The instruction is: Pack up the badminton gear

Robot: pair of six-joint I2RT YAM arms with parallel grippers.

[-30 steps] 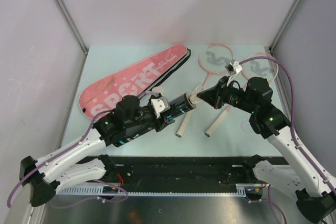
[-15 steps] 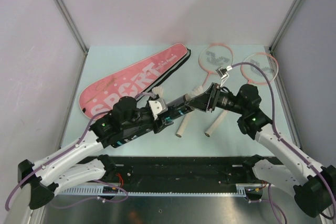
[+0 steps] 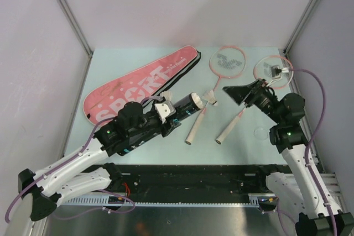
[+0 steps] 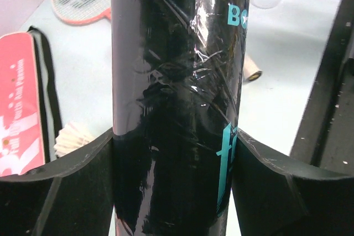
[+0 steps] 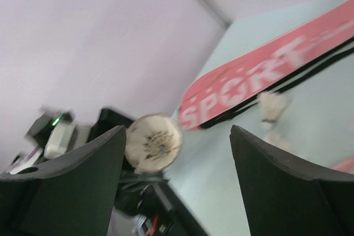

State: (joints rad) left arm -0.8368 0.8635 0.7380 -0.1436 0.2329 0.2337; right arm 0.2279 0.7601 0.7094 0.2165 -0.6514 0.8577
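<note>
My right gripper is to grip the shuttlecock on the table next by its feathered rim, so its cork end stays free to slide inside the tube.
My left gripper is shut on the long black tube, which fills the space between its fingers and points up and right. The tube's open mouth shows white feathers inside. My right gripper is open and empty, a short way right of that mouth. One shuttlecock lies just past the tube's end. Another shuttlecock lies beside the pink "SPORT" bag. Two pink-rimmed rackets lie flat with their handles toward me.
The racket handles end near the middle of the pale table. Grey walls and metal posts close in the left, back and right. A black rail runs along the near edge.
The right gripper has opened and drawn back to the right, away from the tube's mouth. The left arm has kept its hold on the tube, hardly moving.
</note>
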